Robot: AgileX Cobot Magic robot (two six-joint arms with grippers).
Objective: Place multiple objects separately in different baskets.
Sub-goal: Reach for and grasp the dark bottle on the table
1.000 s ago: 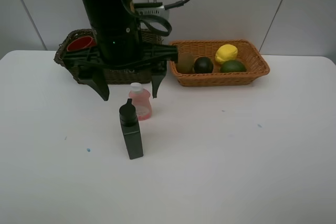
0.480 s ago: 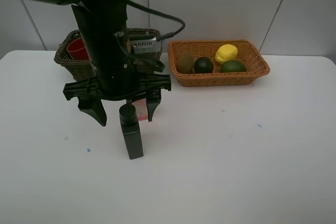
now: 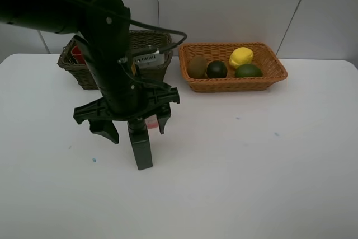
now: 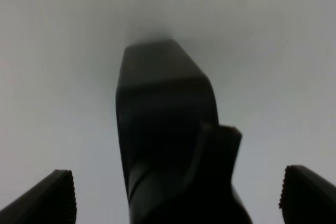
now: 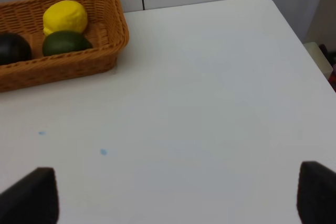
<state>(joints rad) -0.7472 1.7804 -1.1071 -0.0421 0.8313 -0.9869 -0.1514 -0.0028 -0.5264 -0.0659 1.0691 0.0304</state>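
Note:
My left gripper isn't ready to close yet: its fingers are on either side of the dark green bottle's top (image 4: 220, 140), short of its body. It should go down first, then close on the dark green bottle (image 4: 163, 129).
A dark green bottle (image 3: 141, 148) stands on the white table, and my left gripper (image 3: 135, 127) hangs open over its top with a finger on each side. The left wrist view has the bottle (image 4: 163, 129) between the two fingertips (image 4: 50, 199), untouched. The pink bottle (image 3: 151, 123) shows only as a sliver behind the arm. At the back left is the dark basket (image 3: 154, 72) with a red cup (image 3: 76, 55) in it. The orange basket (image 3: 240, 85) holds a kiwi (image 3: 196, 66), a blackish fruit (image 3: 216, 69), a lemon (image 3: 241, 57) and a lime (image 3: 248, 71). My right gripper (image 5: 176, 195) is open over bare table.
The left arm's black body covers much of the dark basket. The right wrist view shows the orange basket (image 5: 79, 61) with the lemon (image 5: 64, 17) and lime (image 5: 65, 42), and the table's far right corner (image 5: 270, 1). Small blue specks mark the table.
My left arm has come forward and down from the dark basket, so its open fingers now straddle the dark green bottle and hide most of the pink bottle.

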